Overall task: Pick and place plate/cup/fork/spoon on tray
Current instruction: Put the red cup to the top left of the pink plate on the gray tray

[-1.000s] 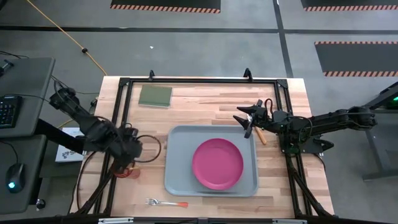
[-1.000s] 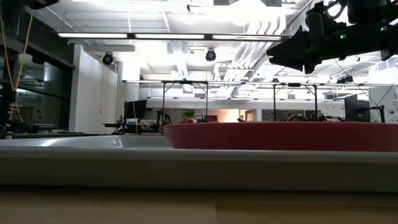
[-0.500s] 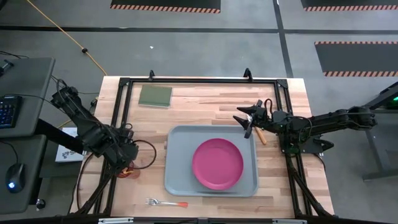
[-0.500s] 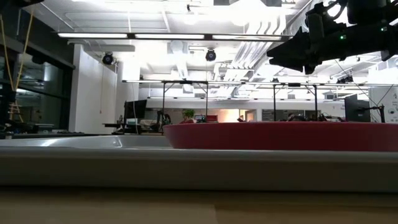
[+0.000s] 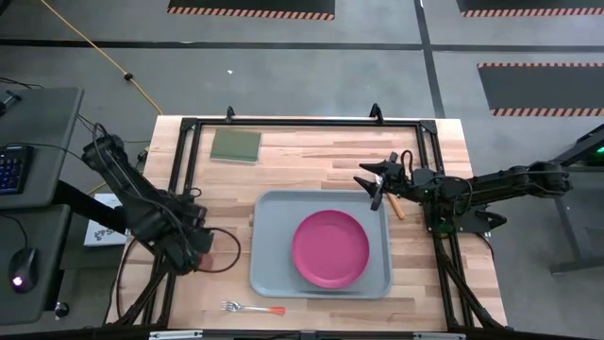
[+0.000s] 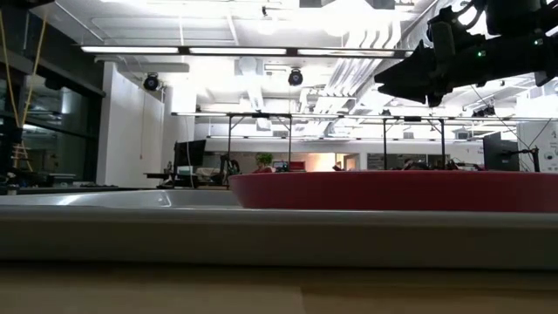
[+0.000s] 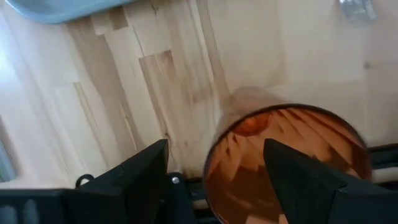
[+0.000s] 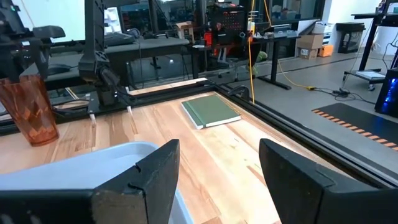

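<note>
The left gripper grabs the reddish-orange cup by its rim [image 7: 216,146] next, to set it on the grey-blue tray [image 7: 59,7].
The reddish-orange cup [image 7: 311,127] stands upright on the wood at the table's left, near the tray's left side; it also shows in the right wrist view [image 8: 28,109]. My left gripper [image 5: 195,253] is open right above it and hides it in the high view. The magenta plate [image 5: 330,248] lies in the grey-blue tray [image 5: 274,227]. The fork [image 5: 253,308] lies on the wood near the front edge. The spoon's orange handle [image 5: 396,203] lies beside the tray's far right corner. My right gripper [image 5: 376,184] hangs open above that corner. My left gripper [image 7: 216,146] comes at the cup from above, pointing down. One finger [image 7: 298,180] stands over the cup's mouth, the other [image 7: 137,180] outside its wall [image 7: 214,155]. I cannot tell whether either finger touches the cup.
A flat green pad [image 5: 235,145] lies at the far left of the table. A black frame [image 5: 283,123] runs around the table's edge. Bare wood lies between the tray and the far edge.
My left gripper has gone toward the table's near edge and come over the cup, which showed beside it before and is now covered in the high view. The cup has stayed in place.
</note>
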### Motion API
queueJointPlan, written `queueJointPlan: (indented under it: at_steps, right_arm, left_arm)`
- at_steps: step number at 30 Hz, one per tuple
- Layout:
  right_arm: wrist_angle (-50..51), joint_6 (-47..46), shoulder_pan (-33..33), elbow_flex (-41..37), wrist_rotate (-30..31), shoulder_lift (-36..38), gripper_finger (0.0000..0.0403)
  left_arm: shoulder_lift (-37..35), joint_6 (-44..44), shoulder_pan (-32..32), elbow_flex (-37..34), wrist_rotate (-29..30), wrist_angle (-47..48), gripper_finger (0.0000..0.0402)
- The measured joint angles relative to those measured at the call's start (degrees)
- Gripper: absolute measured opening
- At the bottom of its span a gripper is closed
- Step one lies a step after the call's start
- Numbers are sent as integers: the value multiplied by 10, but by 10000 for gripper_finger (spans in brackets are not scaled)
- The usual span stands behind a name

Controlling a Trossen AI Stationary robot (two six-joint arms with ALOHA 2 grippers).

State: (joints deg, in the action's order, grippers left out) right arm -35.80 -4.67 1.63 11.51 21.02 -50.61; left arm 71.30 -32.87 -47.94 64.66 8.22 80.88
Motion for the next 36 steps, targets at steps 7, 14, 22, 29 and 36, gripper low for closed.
queueJointPlan:
  at_steps: [7,14,22,29,36]
  right_arm:
    - [0,0,0,0,0,0,213]
    - [0,1,0,0,0,0,213]
    - [0,-4,0,0,0,0,213]
    - [0,-4,0,0,0,0,213]
    - [0,-3,0,0,0,0,213]
  left_arm:
    - [13,-26,-1,-52,-49,-17,252]
    - [8,-9,-1,-94,-30,-61,252]
    - [8,-29,-1,-125,-67,-83,252]
    - [8,-41,-1,-125,-65,-92,206]
    - [8,-60,24,-99,-97,-69,65]
